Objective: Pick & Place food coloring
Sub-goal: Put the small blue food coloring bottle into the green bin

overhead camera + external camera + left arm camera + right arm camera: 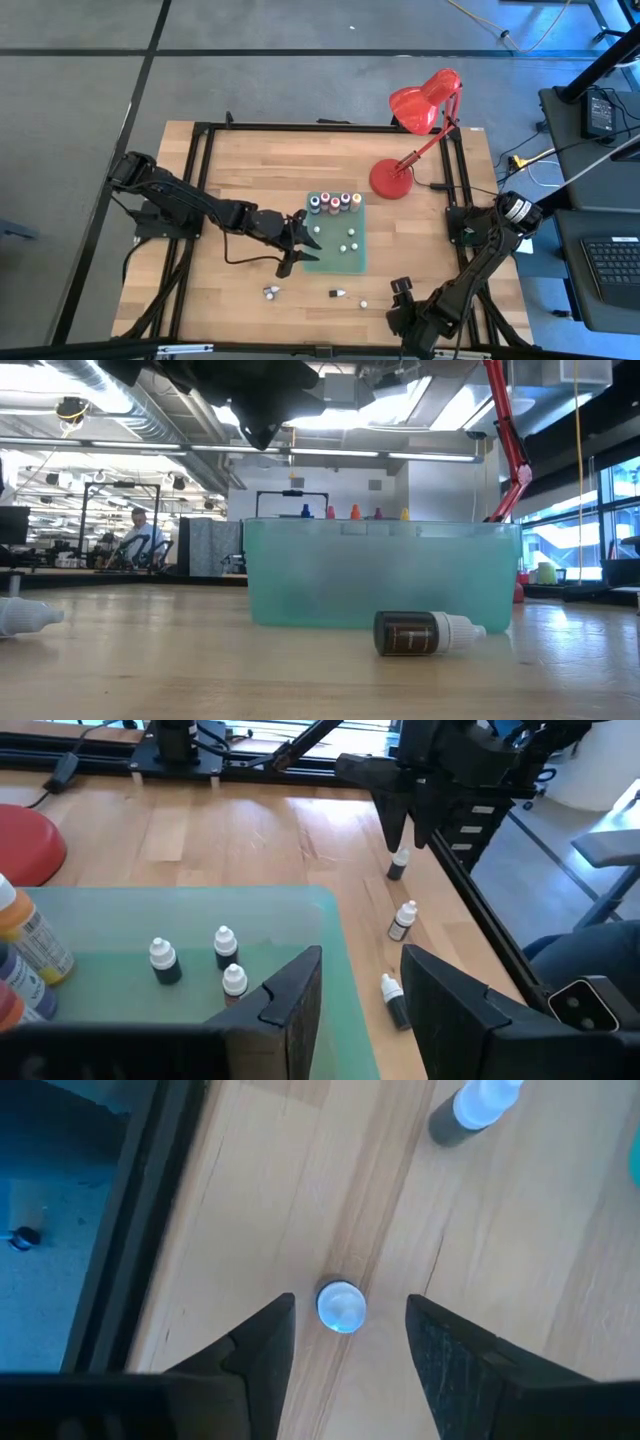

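The right gripper grabs the upright food coloring bottle's white cap [341, 1307] next, to place the bottle in the green bin.
The food coloring bottles are scattered. Several taller ones [334, 203] stand in a row at the far edge of the green bin [345, 262], and small ones [225, 947] stand in its middle. On the bare wood, a dark bottle [425, 632] lies on its side, another [402, 920] stands upright, and two [270, 292] more are near the front left, one lying and one standing. My left gripper [365, 1000] is open above the bin's near-left part. My right gripper [345, 1340] is open and points down. Its fingers stand on either side of an upright white-capped bottle [341, 1307] without touching it.
A red desk lamp [425, 100] stands with its round base [390, 180] on the table's far right, just beyond the bin. A black frame rail [150, 1200] runs along the table edge close to my right gripper. Bare wood lies left of the bin.
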Controlling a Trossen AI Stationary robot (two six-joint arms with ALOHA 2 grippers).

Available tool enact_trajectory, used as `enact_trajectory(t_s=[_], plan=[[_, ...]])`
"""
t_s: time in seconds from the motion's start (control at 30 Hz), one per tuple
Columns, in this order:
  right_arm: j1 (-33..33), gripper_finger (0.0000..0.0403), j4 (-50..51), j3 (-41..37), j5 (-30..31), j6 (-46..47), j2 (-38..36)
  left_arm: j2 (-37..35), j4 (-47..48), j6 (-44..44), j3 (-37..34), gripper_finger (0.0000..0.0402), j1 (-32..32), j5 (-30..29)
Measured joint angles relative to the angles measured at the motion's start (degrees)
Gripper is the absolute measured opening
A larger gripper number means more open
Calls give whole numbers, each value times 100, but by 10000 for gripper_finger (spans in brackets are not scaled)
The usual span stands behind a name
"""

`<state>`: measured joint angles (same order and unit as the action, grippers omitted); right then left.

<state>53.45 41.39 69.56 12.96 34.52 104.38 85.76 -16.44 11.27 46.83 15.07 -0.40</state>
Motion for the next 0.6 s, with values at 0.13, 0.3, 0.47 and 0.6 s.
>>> enact_trajectory(t_s=[0.13,0.3,0.47,0.6], plan=[[-2,193,4,0,34,-147,31,0,74,0,0,132,0,0],[-2,193,7,0,77,-172,31,0,355,0,0,136,0,0],[-3,191,-26,-19,88,-185,31,0,470,0,0,136,0,0],[-30,179,-232,-170,39,-179,31,0,467,0,0,134,0,0]])
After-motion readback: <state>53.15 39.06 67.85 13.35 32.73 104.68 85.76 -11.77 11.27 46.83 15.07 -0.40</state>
